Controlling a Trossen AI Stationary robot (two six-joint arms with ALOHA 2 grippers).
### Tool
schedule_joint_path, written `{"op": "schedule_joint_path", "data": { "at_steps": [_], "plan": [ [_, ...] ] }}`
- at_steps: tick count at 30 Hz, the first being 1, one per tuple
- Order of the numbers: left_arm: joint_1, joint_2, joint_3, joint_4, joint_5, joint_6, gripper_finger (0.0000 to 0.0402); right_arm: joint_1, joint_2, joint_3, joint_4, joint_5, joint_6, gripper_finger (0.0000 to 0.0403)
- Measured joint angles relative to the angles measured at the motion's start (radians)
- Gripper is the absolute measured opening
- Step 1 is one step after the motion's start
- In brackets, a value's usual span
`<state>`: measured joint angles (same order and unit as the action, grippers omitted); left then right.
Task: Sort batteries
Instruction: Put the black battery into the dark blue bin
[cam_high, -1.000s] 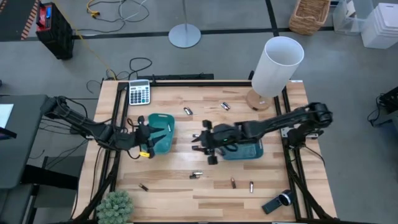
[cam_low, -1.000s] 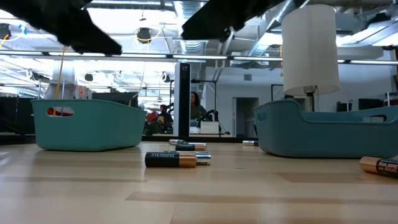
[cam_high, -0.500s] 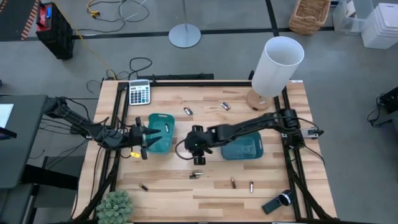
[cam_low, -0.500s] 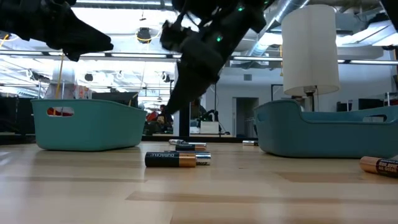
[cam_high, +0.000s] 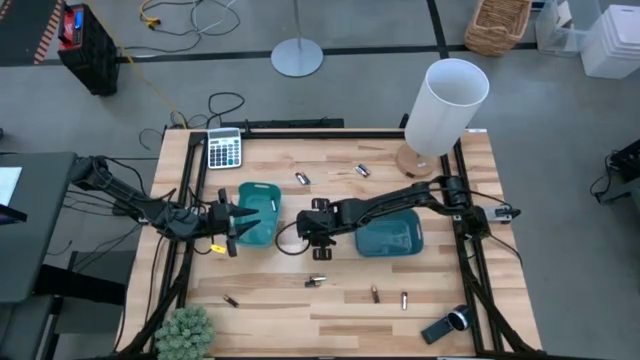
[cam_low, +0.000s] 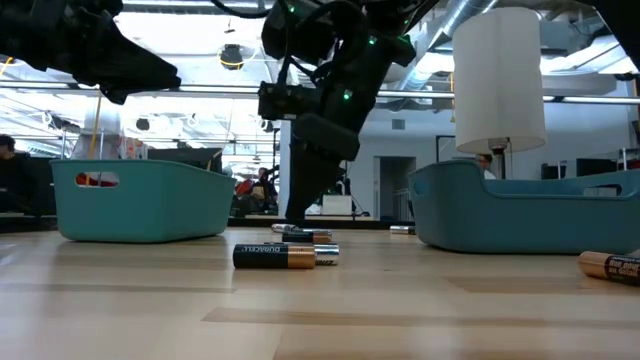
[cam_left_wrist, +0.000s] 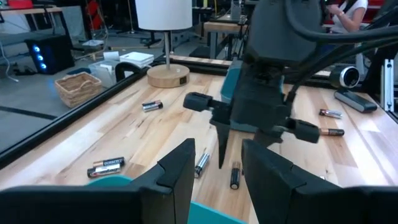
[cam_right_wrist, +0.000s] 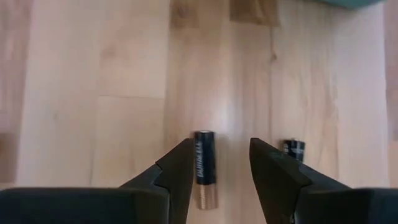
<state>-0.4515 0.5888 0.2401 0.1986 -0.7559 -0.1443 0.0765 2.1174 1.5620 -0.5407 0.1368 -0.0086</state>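
Observation:
The dark battery on the wood is below my fingers, so my right gripper needs to go down before it closes on the battery.
Small batteries lie scattered on the wooden table: two pairs at the far side (cam_high: 301, 178) (cam_high: 362, 170) and several near the front (cam_high: 316, 281) (cam_high: 374, 293). My right gripper (cam_right_wrist: 214, 163) is open and points down between the two teal trays (cam_high: 318, 225). Its fingers stand on either side of a dark, gold-ended battery (cam_right_wrist: 203, 167) lying flat on the table. A second battery (cam_right_wrist: 292, 149) lies just outside one finger. My left gripper (cam_left_wrist: 214, 168) is open and empty above the left tray (cam_high: 262, 190).
The right teal tray (cam_high: 395, 240) stands beside my right arm. A white lamp (cam_high: 445, 110) stands at the far right, a grey calculator (cam_high: 223, 150) at the far left, a plant (cam_high: 185, 330) at the near left and a black-and-silver handheld device (cam_high: 445, 325) at the near right.
My right gripper has gone from the right tray's left rim toward the table's left, into the gap between the trays. It has come down close to the table over the batteries there.

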Motion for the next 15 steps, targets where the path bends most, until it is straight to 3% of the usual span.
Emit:
{"op": "schedule_joint_path", "data": {
  "at_steps": [15],
  "plan": [
    [0.0, 0.0, 0.0, -0.009, 0.018, -0.002, 0.0128, 0.002, 0.062, 0.002, -0.011, -0.008, 0.02, 0.0167]
  ]
}}
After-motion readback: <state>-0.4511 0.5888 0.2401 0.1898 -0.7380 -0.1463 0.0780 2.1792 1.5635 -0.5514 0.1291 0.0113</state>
